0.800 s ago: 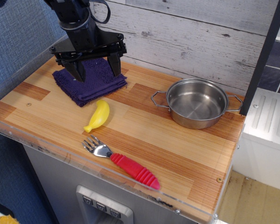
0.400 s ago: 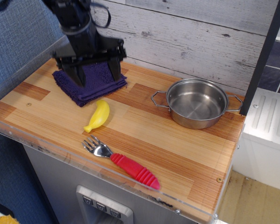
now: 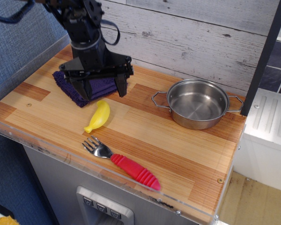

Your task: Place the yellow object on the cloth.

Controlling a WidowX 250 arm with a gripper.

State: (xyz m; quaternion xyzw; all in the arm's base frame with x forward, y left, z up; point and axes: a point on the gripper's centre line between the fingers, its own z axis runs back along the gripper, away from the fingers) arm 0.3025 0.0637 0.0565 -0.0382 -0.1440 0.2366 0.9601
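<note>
My gripper needs to pick up the banana next by its thick rounded end (image 3: 102, 108), so that I can put the yellow toy banana on the cloth (image 3: 75, 87).
The yellow toy banana (image 3: 99, 116) lies on the wooden counter, just in front of the cloth. The cloth (image 3: 75, 87), a folded dark purple-blue towel, lies at the back left and is partly hidden by the arm. My black gripper (image 3: 103, 93) hangs open and empty, with its two fingers spread wide. It is above the cloth's front right edge, just behind and a little above the banana. It does not touch the banana.
A steel pan (image 3: 196, 103) with two handles stands at the right back. A fork with a red handle (image 3: 122, 162) lies near the front edge. A grey plank wall (image 3: 187, 33) runs behind the counter. A clear guard strip (image 3: 47, 146) lines the front edge.
The gripper has moved mostly down, closer to the banana. The banana, fork and pan have not moved.
</note>
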